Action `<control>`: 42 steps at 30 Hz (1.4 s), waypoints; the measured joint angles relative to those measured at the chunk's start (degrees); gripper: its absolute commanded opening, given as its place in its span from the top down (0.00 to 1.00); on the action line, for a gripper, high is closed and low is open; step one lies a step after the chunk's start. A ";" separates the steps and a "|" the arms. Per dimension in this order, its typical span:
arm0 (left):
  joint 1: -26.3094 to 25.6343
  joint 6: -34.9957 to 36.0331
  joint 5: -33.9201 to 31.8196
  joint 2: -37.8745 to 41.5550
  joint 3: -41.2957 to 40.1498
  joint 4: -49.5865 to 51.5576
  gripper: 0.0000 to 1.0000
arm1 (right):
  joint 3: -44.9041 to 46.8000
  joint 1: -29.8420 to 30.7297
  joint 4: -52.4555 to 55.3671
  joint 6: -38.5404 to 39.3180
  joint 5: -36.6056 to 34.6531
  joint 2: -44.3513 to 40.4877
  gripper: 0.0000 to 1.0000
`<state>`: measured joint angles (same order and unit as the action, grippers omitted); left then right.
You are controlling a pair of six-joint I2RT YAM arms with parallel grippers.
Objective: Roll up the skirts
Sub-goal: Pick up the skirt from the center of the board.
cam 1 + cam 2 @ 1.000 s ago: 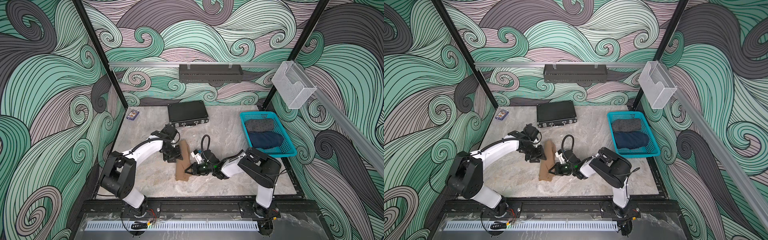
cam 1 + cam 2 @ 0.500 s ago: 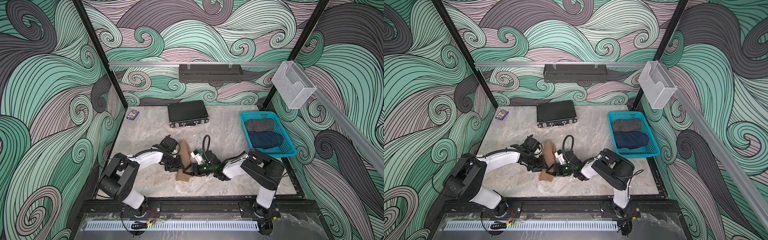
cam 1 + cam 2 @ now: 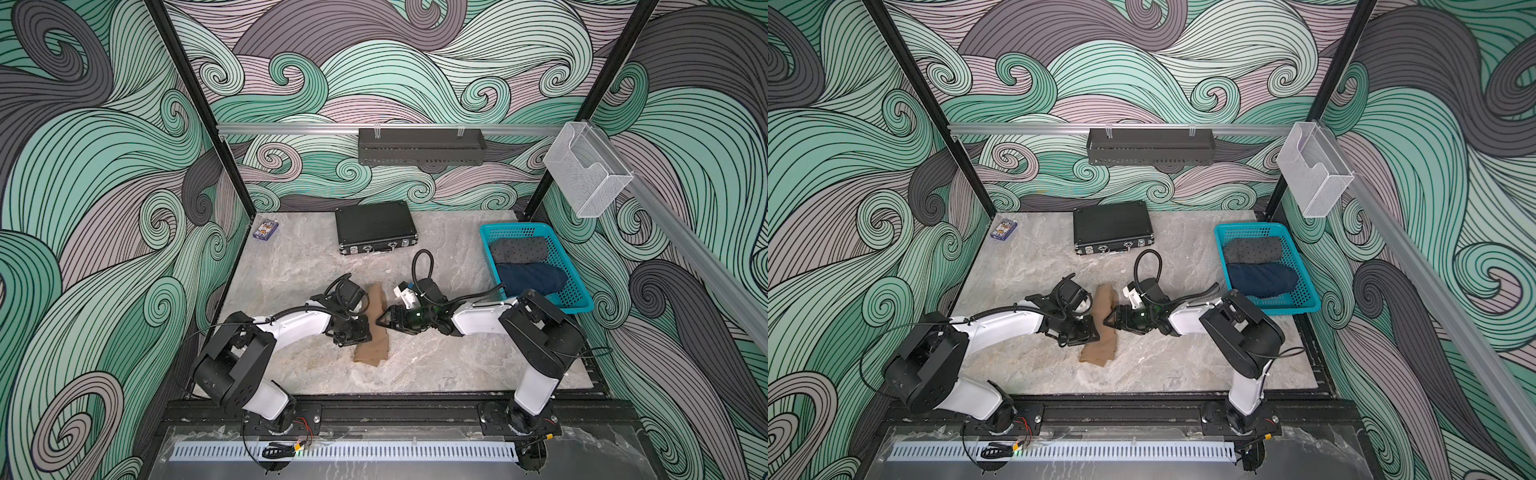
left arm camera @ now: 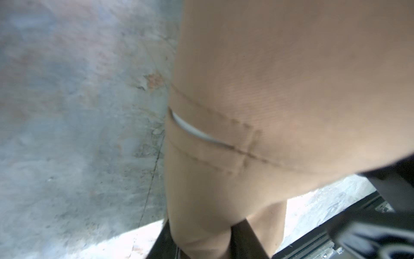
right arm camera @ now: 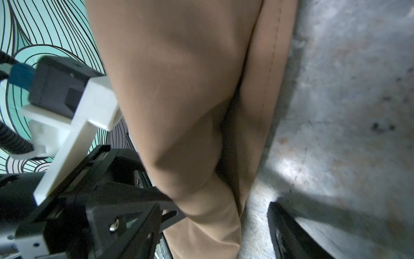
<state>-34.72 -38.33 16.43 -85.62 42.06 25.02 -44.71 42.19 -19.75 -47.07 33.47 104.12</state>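
Observation:
The right gripper grabs the rolled tan skirt by its side edge, mid-length, next, to lay it still rolled in the teal basket (image 3: 515,227).
The tan skirt (image 3: 376,347) (image 3: 1100,351) lies as a long narrow roll in the middle of the table. My left gripper (image 3: 356,334) (image 3: 1086,332) is at the roll's left side, shut on the tan cloth (image 4: 268,89), which fills the gap between its dark fingers (image 4: 248,242). At the right side of the roll, my right gripper (image 3: 380,322) (image 3: 1109,322) is open, its fingers (image 5: 286,235) standing apart around the edge of the tan cloth (image 5: 179,89). The dotted grey skirt (image 3: 517,250) and the blue denim skirt (image 3: 532,279) lie rolled in the teal basket (image 3: 515,227).
A black hard case (image 3: 374,226) sits at the back of the table, and a small card box (image 3: 266,230) in the back left corner. A black shelf (image 3: 419,146) hangs on the back wall and a clear holder (image 3: 586,174) on the right rail.
My right gripper has opened and let go of the tan skirt. My left gripper has moved along the roll toward the table's front and closed further on the cloth.

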 measured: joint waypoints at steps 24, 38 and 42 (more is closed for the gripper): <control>-0.37 -6.27 -9.53 9.55 -1.03 6.03 0.52 | 2.73 1.90 -26.16 -12.59 -4.98 10.71 1.00; -0.35 5.92 -23.39 18.75 28.11 30.45 0.50 | 16.06 -11.50 -28.46 -24.06 -17.90 -6.73 1.00; -0.35 10.45 -26.91 18.97 26.67 32.30 0.50 | 13.81 -17.03 -17.68 -23.45 -22.43 -21.20 1.00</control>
<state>-35.07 -27.88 -10.48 -66.65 68.73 57.32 -30.89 25.17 -37.43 -70.52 11.05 82.91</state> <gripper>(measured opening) 0.498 0.128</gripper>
